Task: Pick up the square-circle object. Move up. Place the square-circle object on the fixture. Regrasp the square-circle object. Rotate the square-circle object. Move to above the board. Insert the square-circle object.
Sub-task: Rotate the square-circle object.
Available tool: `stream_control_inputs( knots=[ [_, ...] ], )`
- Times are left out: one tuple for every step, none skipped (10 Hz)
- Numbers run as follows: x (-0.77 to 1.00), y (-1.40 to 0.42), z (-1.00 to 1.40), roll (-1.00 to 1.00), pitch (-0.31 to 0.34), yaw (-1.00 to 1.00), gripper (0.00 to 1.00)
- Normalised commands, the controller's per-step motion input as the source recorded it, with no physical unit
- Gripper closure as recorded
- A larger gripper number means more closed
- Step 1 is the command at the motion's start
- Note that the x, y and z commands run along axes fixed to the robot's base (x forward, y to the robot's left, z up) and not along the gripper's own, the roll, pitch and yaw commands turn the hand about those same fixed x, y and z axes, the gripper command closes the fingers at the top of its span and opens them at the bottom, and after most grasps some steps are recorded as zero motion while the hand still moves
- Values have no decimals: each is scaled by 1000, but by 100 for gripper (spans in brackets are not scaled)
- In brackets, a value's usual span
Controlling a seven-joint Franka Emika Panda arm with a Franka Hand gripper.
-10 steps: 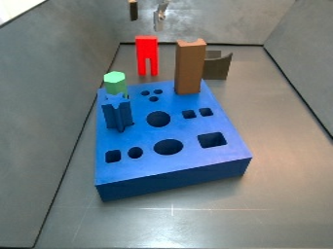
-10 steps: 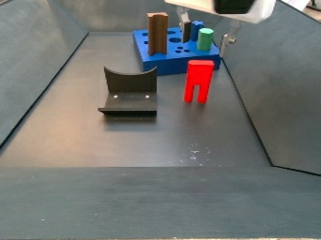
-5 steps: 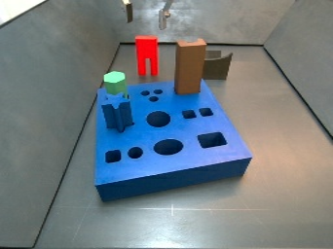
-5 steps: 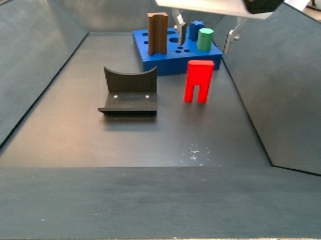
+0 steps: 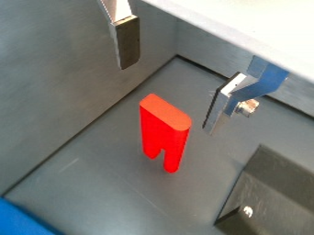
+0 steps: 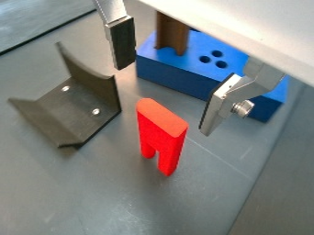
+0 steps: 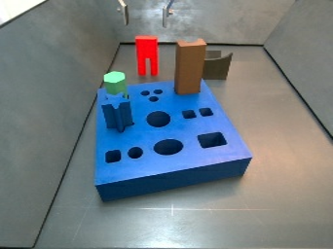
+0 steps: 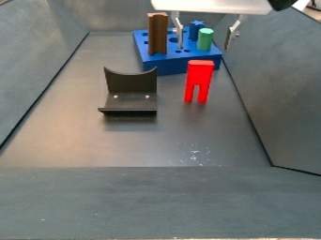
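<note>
The red square-circle object should be gripped next by its upper part [image 7: 147, 43], so its notched lower end stays free to go into the board [image 7: 196, 160].
The square-circle object [image 7: 147, 55] is a bright red block standing upright on the grey floor behind the board [image 7: 196, 160], with a notch at its lower end. Both wrist views show it [image 5: 163, 133] [image 6: 160, 138] from above. My gripper [image 7: 146, 12] hangs open well above it, nothing between the fingers [image 5: 127, 41], which straddle the block's position from on high [image 6: 168, 75]. In a side view the gripper [image 8: 207, 30] is at the top edge. The dark L-shaped fixture [image 8: 127, 91] stands apart from the red block [image 8: 200, 81], beside it [image 6: 68, 106].
On the blue board [image 8: 170, 64] stand a tall brown block [image 7: 190, 65], a green-topped peg [image 7: 116, 83] and a dark blue peg [image 7: 117, 112]. Grey walls enclose the floor on the sides. The fixture [image 7: 217, 64] sits behind the brown block.
My gripper has kept its height, staying open. The red block, fixture and board have not moved.
</note>
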Motion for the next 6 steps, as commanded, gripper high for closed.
stream_control_inputs(
  knots=[
    [25,0,-12,-60,25,345,0],
    [25,0,-12,-60,25,253,0],
    [0,0,-1000,-59,25,121,0],
    [6,2,-1000,-56,17,87,0],
    [26,9,-1000,-35,-14,61,0],
    [31,8,-1000,4,-24,43,0]
  ],
)
